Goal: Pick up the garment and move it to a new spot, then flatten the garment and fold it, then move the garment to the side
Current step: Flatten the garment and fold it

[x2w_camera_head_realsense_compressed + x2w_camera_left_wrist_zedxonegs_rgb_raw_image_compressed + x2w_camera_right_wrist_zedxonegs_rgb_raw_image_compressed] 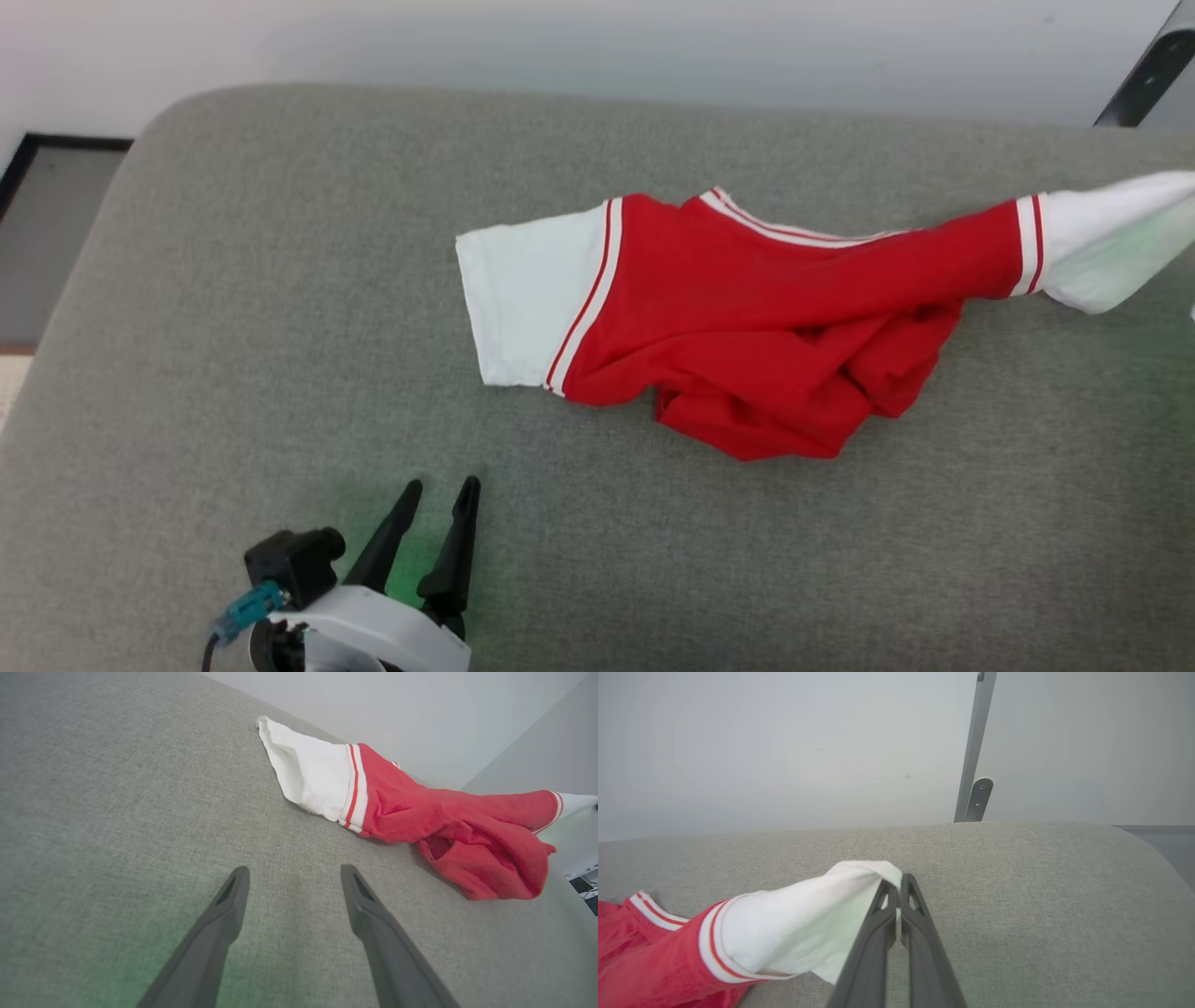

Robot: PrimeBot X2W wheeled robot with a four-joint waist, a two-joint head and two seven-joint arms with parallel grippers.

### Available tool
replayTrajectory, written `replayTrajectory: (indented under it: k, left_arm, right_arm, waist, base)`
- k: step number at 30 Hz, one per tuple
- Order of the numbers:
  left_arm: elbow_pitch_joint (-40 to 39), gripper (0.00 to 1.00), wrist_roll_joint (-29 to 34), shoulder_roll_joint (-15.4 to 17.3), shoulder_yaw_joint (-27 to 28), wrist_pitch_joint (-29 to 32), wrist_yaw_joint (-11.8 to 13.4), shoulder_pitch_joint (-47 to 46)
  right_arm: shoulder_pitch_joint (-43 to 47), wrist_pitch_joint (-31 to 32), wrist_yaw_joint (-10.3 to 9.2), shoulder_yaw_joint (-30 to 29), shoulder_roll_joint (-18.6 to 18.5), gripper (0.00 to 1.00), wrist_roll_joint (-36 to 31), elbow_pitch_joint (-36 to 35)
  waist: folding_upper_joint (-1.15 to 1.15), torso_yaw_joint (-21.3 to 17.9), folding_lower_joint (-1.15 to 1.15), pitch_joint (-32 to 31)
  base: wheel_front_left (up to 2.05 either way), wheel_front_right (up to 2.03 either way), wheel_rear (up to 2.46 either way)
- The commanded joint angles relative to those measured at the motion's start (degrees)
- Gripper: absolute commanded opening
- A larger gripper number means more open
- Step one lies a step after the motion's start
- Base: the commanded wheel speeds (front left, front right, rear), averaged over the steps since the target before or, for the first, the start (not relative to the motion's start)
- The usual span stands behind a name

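The garment (747,308) is bunched up and needs to be flattened. My left gripper should next grab it by its flat white sleeve's edge (472,259).
The garment (747,308) is a red jersey with white sleeves, lying crumpled across the grey cushion. Its left white sleeve (527,303) lies flat; its right white sleeve (1111,238) is pulled out and lifted toward the right edge. In the right wrist view my right gripper (896,883) is shut on the end of that white sleeve (803,919), holding it above the cushion. My left gripper (439,490) stands open low at the front left, well short of the garment (448,821), with nothing between its fingers (233,896).
The grey cushioned surface (233,327) has rounded far corners and a pale wall behind it. A metal post with a bracket (976,765) stands behind the far edge. Dark floor (47,233) shows past the left edge.
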Motion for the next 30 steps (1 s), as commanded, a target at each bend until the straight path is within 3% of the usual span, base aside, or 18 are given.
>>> replayTrajectory:
  k: [1,9,16,17,18,19,25,30]
  left_arm:
    - [-0.2,1.0,0.4,0.0,-0.1,-0.1,-0.2,-0.8]
    - [-0.5,1.0,0.8,-0.3,-0.5,-0.3,-0.4,-3.6]
    - [-0.9,1.0,1.2,-0.2,-0.3,-0.5,0.3,-4.5]
    - [-1.0,1.0,1.4,0.0,-0.3,-0.4,0.5,-4.5]
    - [-1.0,1.0,1.5,0.1,-0.4,-0.4,0.5,-4.5]
    - [-1.2,1.0,1.6,0.2,-0.4,-0.4,0.7,-4.4]
    - [-3.5,1.0,2.6,2.3,-0.2,0.1,1.9,-3.3]
    - [-7.2,1.0,3.3,5.7,0.8,2.5,2.8,-4.5]
  right_arm:
    - [-2.3,-0.6,-0.07,-0.8,1.3,0.0,-2.2,2.8]
    - [-8.9,-1.7,-0.08,-5.4,1.4,0.0,-17.2,18.0]
    - [-10.9,-5.1,-0.08,-8.0,4.0,0.0,-23.1,24.1]
    - [-10.9,-5.8,-0.08,-8.1,4.6,0.3,-23.3,24.6]
    - [-11.0,-6.7,-0.08,-8.3,4.9,0.75,-23.5,24.9]
    - [-11.1,-7.5,-0.08,-8.3,5.2,1.0,-23.7,25.2]
    - [-9.4,-14.0,-0.08,-5.8,7.6,1.0,-20.1,24.8]
    - [-4.9,-18.8,-0.08,1.8,9.2,1.0,-13.3,18.8]
  waist:
    - [0.0,1.1,0.0,2.1]
    - [0.0,2.5,0.0,5.8]
    - [0.0,2.0,0.0,5.7]
    - [0.0,1.8,0.0,5.4]
    - [0.0,1.7,0.0,5.0]
    - [0.0,1.5,0.0,4.6]
    - [0.0,-0.2,0.0,1.1]
    - [0.0,-2.7,0.0,-1.3]
  base:
    - [0.0,0.0,0.0]
    - [0.0,0.0,0.0]
    - [0.0,0.0,0.0]
    - [0.0,0.0,0.0]
    - [0.0,0.0,0.0]
    - [0.0,0.0,0.0]
    - [0.0,0.0,0.0]
    - [0.0,0.0,0.0]
